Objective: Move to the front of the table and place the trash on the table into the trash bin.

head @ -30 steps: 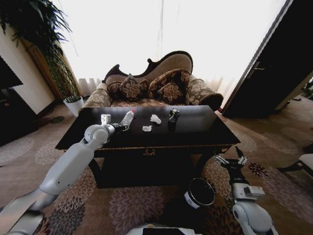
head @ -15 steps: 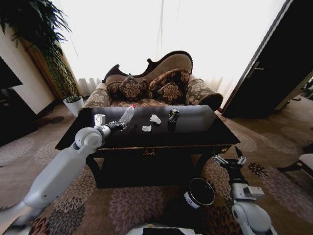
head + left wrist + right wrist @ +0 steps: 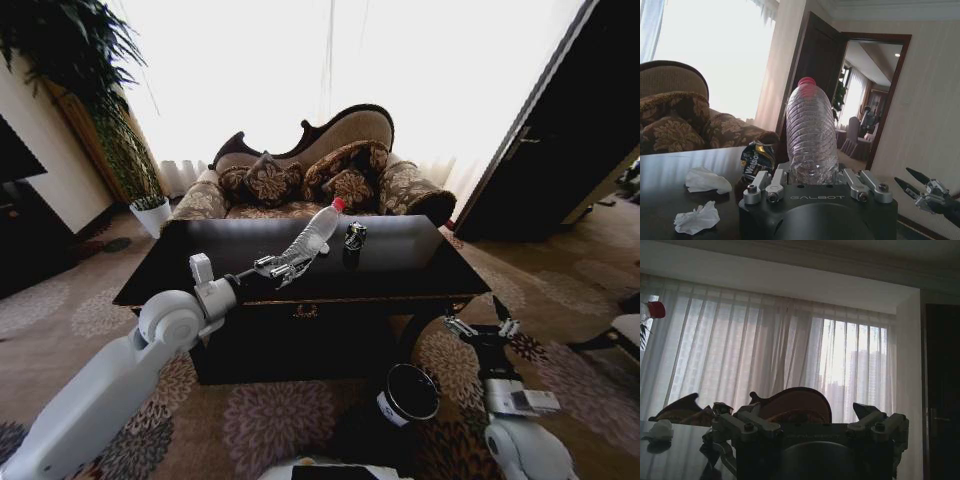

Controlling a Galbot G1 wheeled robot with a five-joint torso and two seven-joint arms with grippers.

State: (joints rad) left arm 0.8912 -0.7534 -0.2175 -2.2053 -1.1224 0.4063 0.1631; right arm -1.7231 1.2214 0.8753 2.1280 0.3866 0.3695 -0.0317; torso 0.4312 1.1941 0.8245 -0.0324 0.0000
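Next, my right gripper grabs the bottle by its end with the red cap (image 3: 334,209) to get the clear plastic bottle into the black trash bin (image 3: 408,393).
My left gripper (image 3: 281,268) is shut on a clear ribbed plastic bottle (image 3: 310,238) with a red cap, held tilted above the dark glossy table (image 3: 420,262). In the left wrist view the bottle (image 3: 811,135) stands up from the gripper (image 3: 812,177). Beyond it on the tabletop lie two crumpled white paper wads (image 3: 707,180) (image 3: 696,218) and a dark crushed can (image 3: 757,159). The can (image 3: 354,236) sits just right of the bottle. The black trash bin (image 3: 408,393) stands on the carpet before the table's right front. My right gripper (image 3: 483,328) hangs open beside it, above table height.
A patterned sofa (image 3: 300,180) with cushions stands behind the table. A tall plant (image 3: 110,120) in a white pot is at the back left, and a dark door (image 3: 560,150) at the right. Patterned carpet (image 3: 280,420) surrounds the table.
The left gripper has lifted the bottle off the tabletop and carried it right and toward me. The right gripper has barely shifted.
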